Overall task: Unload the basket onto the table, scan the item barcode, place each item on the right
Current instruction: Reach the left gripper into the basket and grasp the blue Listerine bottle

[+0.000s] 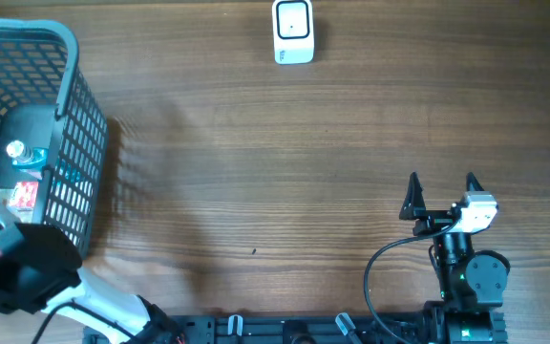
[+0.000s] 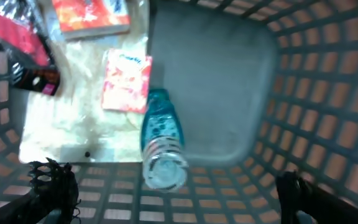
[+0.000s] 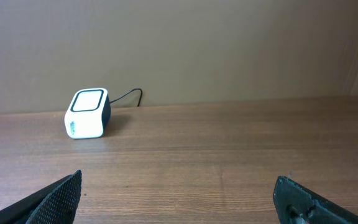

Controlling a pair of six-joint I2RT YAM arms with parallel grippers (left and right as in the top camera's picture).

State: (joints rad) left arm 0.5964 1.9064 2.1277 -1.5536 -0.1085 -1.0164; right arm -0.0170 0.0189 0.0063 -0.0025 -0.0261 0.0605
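The clear teal bottle needs its sides uncovered for barcode scanning, so next my left gripper should grab it across its opposite sides near the cap end (image 1: 25,154) (image 2: 163,151).
Several items lie in the grey mesh basket (image 1: 70,115) at the table's left. My left gripper (image 2: 173,186) hangs open inside it, above a clear teal bottle (image 2: 161,140) that lies on its side with its cap end toward the camera. The bottle lies well below the spread fingers, untouched. A pink packet (image 2: 126,81) lies beside it, and red packets (image 2: 92,15) lie further to the front. The white barcode scanner (image 1: 293,32) stands at the table's far edge, its window facing up. My right gripper (image 1: 442,186) rests open and empty at the front right, pointing toward the scanner (image 3: 87,113).
The basket walls (image 2: 328,93) close in around my left gripper on all sides. A dark red wrapper (image 2: 27,46) lies at the basket's front. The scanner's cable (image 3: 129,94) runs off behind it toward the wall. Bare wooden tabletop (image 1: 256,172) stretches between basket and scanner.
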